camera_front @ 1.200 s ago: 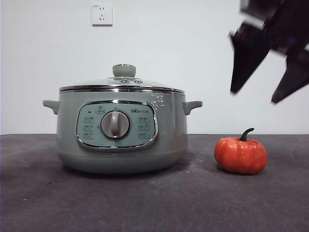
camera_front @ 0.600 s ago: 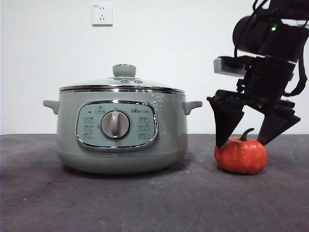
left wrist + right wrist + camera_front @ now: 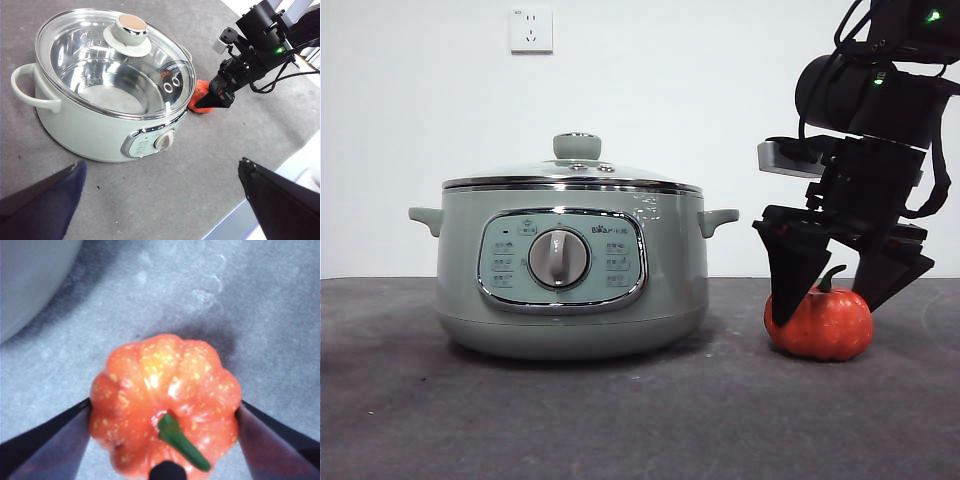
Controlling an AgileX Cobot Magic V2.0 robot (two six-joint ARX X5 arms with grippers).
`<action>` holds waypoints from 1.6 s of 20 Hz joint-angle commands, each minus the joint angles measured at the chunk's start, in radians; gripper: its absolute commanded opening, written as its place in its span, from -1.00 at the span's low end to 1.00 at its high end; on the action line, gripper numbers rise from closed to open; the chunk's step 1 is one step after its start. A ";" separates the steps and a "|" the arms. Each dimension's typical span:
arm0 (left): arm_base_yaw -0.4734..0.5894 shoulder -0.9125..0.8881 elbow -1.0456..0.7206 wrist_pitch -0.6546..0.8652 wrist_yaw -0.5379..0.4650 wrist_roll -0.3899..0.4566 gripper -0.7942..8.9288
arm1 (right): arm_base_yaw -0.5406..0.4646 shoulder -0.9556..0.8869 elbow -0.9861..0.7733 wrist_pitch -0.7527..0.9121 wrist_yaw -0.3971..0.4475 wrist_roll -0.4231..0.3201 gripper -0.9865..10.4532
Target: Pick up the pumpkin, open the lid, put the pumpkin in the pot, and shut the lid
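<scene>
The left gripper grabs the lid by its narrow round knob [image 3: 577, 147] next, since the glass disc spreads across the whole pot [image 3: 570, 305], too wide for the fingers.
The orange pumpkin [image 3: 828, 328] with a green stem sits on the table to the right of the sage-green pot [image 3: 570, 305]. The glass lid [image 3: 570, 177] with its green knob rests closed on the pot. My right gripper [image 3: 827, 315] is down over the pumpkin, its jaws closed on it at both sides. The right wrist view shows the pumpkin [image 3: 165, 400] filling the gap of the right gripper [image 3: 164, 404]. My left gripper [image 3: 161, 164] is open and empty, high above the pot [image 3: 75, 125] and lid [image 3: 100, 65]; it also sees the pumpkin [image 3: 200, 90] and the right gripper [image 3: 212, 100].
A dark grey mat [image 3: 620, 420] covers the table. A white wall with a socket [image 3: 531, 30] stands behind. The table's edge [image 3: 280, 170] shows in the left wrist view.
The right arm came down from the upper right to the pumpkin, and its jaws have sunk lower and closed on the pumpkin's sides. Pot, lid and pumpkin have not moved.
</scene>
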 commanded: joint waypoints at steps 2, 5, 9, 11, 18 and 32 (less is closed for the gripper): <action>0.000 0.009 0.003 0.029 -0.005 0.006 0.65 | 0.002 -0.008 0.002 -0.005 0.002 0.032 -0.85; -0.002 0.040 0.004 0.102 -0.024 -0.032 0.65 | 0.002 -0.097 0.002 -0.042 0.003 0.046 -0.85; -0.038 0.130 0.017 0.255 -0.040 -0.072 0.65 | 0.002 -0.289 0.002 -0.085 0.003 0.067 -0.85; -0.076 0.206 0.050 0.296 -0.071 -0.072 0.65 | 0.002 -0.394 0.002 -0.101 0.002 0.071 -0.85; -0.237 0.550 0.289 0.410 -0.201 -0.042 0.65 | 0.002 -0.657 0.002 -0.159 0.000 0.089 -0.85; -0.417 1.000 0.533 0.442 -0.404 0.020 0.65 | 0.002 -0.735 0.002 -0.193 -0.001 0.104 -0.85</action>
